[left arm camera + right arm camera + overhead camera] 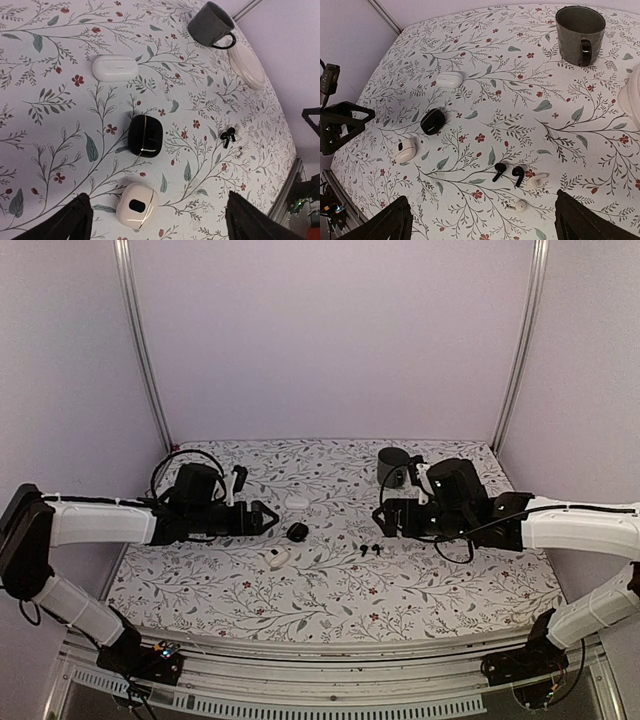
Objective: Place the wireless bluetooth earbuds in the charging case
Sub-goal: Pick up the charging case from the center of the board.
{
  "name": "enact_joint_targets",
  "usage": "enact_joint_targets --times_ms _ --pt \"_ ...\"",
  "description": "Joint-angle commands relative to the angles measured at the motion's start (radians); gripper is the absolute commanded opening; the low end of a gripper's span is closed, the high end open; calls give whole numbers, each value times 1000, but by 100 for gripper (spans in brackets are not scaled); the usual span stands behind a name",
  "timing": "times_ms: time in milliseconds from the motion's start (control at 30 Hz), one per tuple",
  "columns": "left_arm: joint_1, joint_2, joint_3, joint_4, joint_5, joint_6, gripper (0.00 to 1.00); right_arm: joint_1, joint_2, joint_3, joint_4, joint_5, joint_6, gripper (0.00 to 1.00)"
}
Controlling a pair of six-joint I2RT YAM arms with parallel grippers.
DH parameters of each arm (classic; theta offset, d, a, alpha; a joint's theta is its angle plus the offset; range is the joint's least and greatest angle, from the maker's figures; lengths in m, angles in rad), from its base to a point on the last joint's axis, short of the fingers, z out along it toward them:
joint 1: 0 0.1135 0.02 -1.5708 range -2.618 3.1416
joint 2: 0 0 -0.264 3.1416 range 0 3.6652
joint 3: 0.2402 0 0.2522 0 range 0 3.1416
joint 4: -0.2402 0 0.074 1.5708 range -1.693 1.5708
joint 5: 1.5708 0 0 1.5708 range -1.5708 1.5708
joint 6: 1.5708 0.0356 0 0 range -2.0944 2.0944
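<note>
My left gripper needs to grab the cream case across its lid and bottom next. The fingers then press the lid shut, so the case can't be opened to put the earbuds in while it's held that way.
Two black earbuds [498, 171] [518, 175] lie side by side on the floral cloth, with two white earbuds [538, 180] [516, 206] just beside them. All lie below and between the wide-apart fingers of my open right gripper [482, 215] [380, 518]. The black pair [370, 549] [227, 136] shows small in the other views. Three closed cases lie to the left: a black case [297, 531] [144, 135] [432, 121], a cream case [277, 557] [136, 204] [406, 149] and a white case [297, 502] [115, 67] [450, 79]. My left gripper [157, 215] [270, 518] hangs open above the cream case, holding nothing.
A dark grey mug [393, 465] [212, 25] [580, 32] stands at the back right of the table. A pale round disc [246, 65] [632, 102] lies next to it. White walls with metal rails [145, 350] close off the back and sides.
</note>
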Motion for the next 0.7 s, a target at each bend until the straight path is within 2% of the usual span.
enact_joint_targets --times_ms 0,167,300,433,600,667 --pt "-52 119 125 -40 -31 92 91 -5 50 36 59 -65 21 100" --pt "-124 159 115 -99 -122 148 89 -4 95 62 49 -80 1 99" --pt "-161 182 90 -112 -214 181 82 -6 111 67 64 -90 -21 99" --pt "-169 219 60 -48 -211 196 81 -5 140 98 65 -109 -49 99" --pt "-198 291 73 -33 -209 242 82 -6 167 123 64 -110 -70 99" --pt "-223 313 81 -45 -229 254 79 -5 170 125 64 -108 -71 99"
